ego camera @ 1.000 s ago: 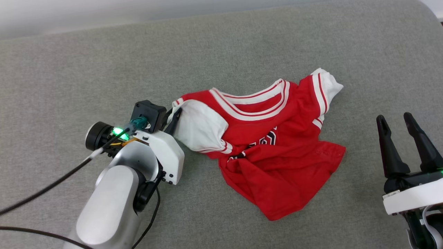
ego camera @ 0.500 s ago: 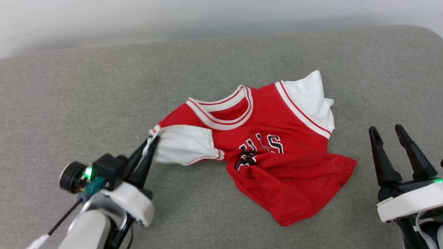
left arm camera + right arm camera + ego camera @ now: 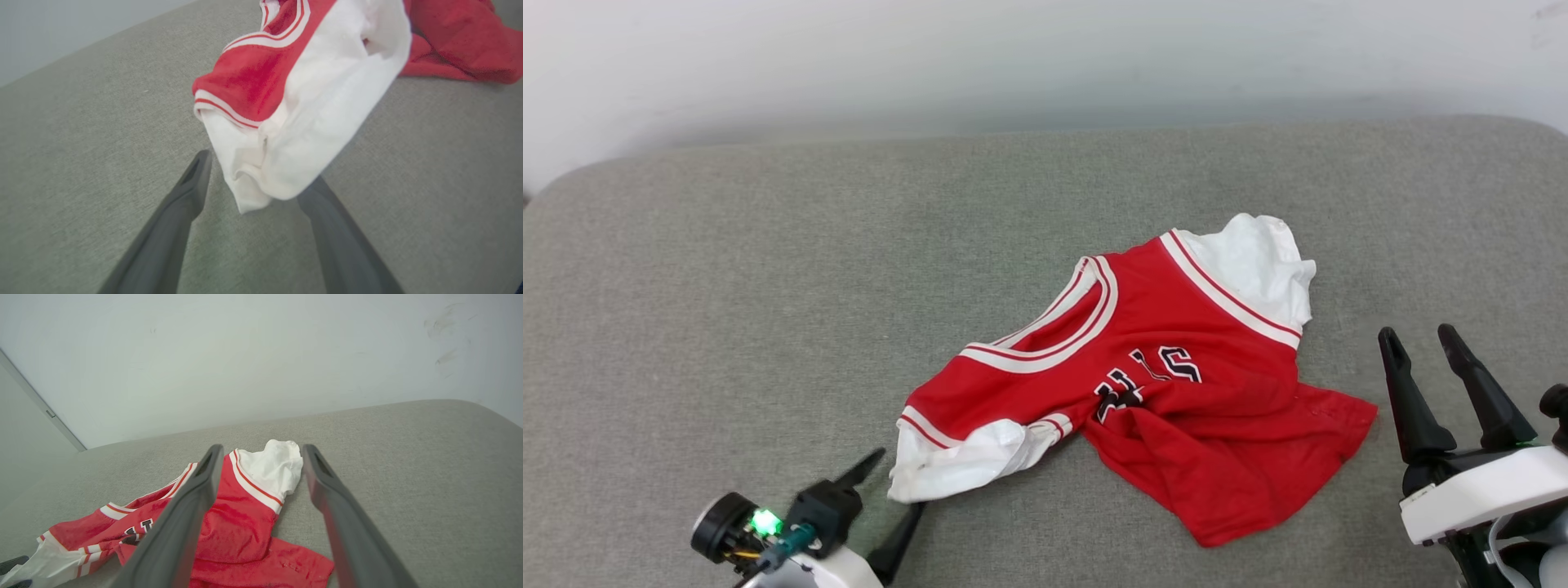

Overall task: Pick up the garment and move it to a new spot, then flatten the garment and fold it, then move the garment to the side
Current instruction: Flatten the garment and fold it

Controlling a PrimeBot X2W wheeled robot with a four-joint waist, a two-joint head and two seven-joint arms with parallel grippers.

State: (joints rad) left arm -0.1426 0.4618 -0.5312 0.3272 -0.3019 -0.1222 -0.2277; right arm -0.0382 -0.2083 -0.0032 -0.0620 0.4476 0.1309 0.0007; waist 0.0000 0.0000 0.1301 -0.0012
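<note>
The left gripper takes hold of the white sleeve (image 3: 974, 459) by its bunched tip (image 3: 912, 483) next, since that tip droops between the gripper's open fingers.
The garment (image 3: 1168, 408), a red jersey with white sleeves, striped trim and black lettering, lies crumpled on the grey cushion (image 3: 768, 286). My left gripper (image 3: 892, 496) is at the bottom left, open. One white sleeve (image 3: 956, 461) lies slack just past its fingertips. In the left wrist view that sleeve (image 3: 294, 134) droops between the spread fingers (image 3: 179, 204) of the left gripper (image 3: 257, 173), with nothing pinched. My right gripper (image 3: 1419, 339) stands open at the right, just off the garment's hem. Through the right gripper (image 3: 262, 453) I see the other white sleeve (image 3: 273, 465) further off.
A pale wall (image 3: 1045, 65) runs along the cushion's far edge. The cushion's corners round off at the far left (image 3: 572, 175) and the far right. Bare grey fabric lies left of the garment and behind it.
My left gripper has opened and let go of the white sleeve, which has dropped onto the cushion. The left arm drew back toward me and the head camera shifted. The right gripper stayed open.
</note>
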